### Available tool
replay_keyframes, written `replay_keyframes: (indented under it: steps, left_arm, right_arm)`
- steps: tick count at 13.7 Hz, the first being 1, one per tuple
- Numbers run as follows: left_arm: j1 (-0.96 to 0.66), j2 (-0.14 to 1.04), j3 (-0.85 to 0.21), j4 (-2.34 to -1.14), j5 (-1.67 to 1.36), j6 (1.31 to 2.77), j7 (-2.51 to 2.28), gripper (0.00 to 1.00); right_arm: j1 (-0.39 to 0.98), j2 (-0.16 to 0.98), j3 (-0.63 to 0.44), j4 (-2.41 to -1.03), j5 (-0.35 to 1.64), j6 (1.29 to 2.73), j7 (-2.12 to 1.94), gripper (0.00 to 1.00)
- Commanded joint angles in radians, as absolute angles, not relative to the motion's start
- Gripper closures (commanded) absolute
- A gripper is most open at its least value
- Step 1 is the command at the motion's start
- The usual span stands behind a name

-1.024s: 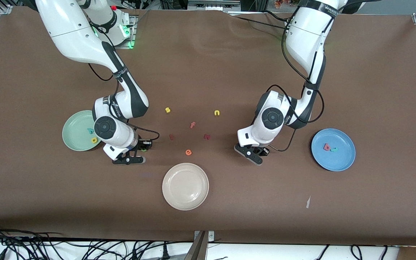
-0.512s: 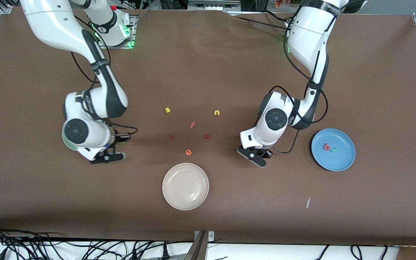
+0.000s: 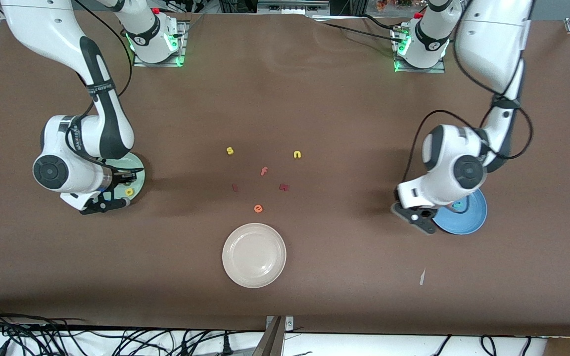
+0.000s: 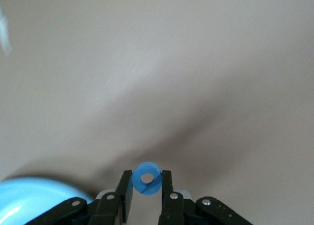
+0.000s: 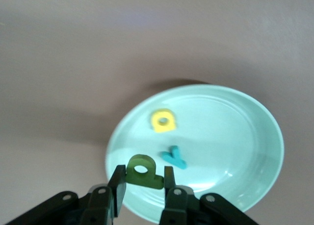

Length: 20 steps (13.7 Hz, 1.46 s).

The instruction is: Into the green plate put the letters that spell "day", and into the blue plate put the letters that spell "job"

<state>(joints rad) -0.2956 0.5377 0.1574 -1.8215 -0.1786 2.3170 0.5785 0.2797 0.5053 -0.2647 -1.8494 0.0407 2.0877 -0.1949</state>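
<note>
I should keep holding the o with my left gripper and move it about 9 cm across, over the blue plate, and about 1 cm down before letting go, because the blue o (image 4: 146,189) hangs outside the blue plate's rim (image 4: 45,183).
My right gripper (image 3: 104,203) hangs over the edge of the green plate (image 3: 138,173), on the side nearer the front camera. It is shut on a green rounded letter (image 5: 143,172). In the right wrist view the green plate (image 5: 230,132) holds a yellow rounded letter (image 5: 163,121) and a teal y (image 5: 174,157). My left gripper (image 3: 421,221) is over the table just beside the blue plate (image 3: 468,220), shut on the blue ring-shaped o (image 4: 147,178). The left arm hides part of that plate. A teal letter (image 3: 457,203) peeks out on it, and the b is hidden.
In the middle of the table lie a yellow s (image 3: 230,151), a yellow n (image 3: 297,155), an orange f (image 3: 263,171), an orange e (image 3: 258,208) and two dark red letters (image 3: 235,187). A cream-white plate (image 3: 254,254) sits nearer the front camera.
Both arms swung outward from the middle of the table. The right gripper carried the green letter to the green plate, and the left gripper carried the blue o to the blue plate's edge.
</note>
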Motion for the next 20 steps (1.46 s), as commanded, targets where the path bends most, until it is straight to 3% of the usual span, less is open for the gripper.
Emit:
replay_keyframes:
  steps: [1, 3, 4, 5, 7, 11, 15, 18, 20]
  left_arm:
    - [-0.194, 0.463, 0.135, -1.931, -0.166, 2.322, 0.69, 0.93]
    - [-0.166, 0.463, 0.135, -1.947, -0.166, 2.324, 0.696, 0.92]
    - [-0.166, 0.463, 0.135, -1.947, -0.166, 2.324, 0.696, 0.85]
    - [-0.166, 0.463, 0.135, -1.945, -0.166, 2.325, 0.695, 0.62]
    - [-0.166, 0.456, 0.135, -1.945, -0.166, 2.326, 0.692, 0.0]
    - [-0.166, 0.367, 0.135, -2.015, -0.167, 2.329, 0.677, 0.0]
    - [-0.108, 0.091, 0.135, -2.178, -0.178, 2.332, 0.675, 0.0]
    - [-0.086, -0.055, 0.11, -2.163, -0.164, 2.2, 0.669, 0.0]
    - [-0.072, -0.09, 0.092, -2.106, -0.088, 2.094, 0.611, 0.0]
  right_arm:
    - [0.247, 0.497, -0.264, -1.868, 0.06, 2.106, -0.21, 0.02]
    - [0.256, 0.494, -0.259, -1.829, 0.06, 2.083, -0.213, 0.0]
    - [0.258, 0.494, -0.258, -1.801, 0.06, 2.05, -0.212, 0.0]
    - [0.262, 0.494, -0.253, -1.76, 0.06, 1.992, -0.212, 0.0]
    - [0.267, 0.492, -0.229, -1.679, 0.06, 1.869, -0.186, 0.0]
    - [0.294, 0.485, -0.198, -1.582, 0.058, 1.697, -0.066, 0.0]
    - [0.308, 0.436, -0.196, -1.554, 0.054, 1.603, -0.064, 0.0]
    - [0.227, 0.321, -0.057, -1.577, -0.003, 1.591, -0.071, 0.0]
    - [0.167, 0.25, 0.026, -1.582, -0.085, 1.582, -0.072, 0.0]
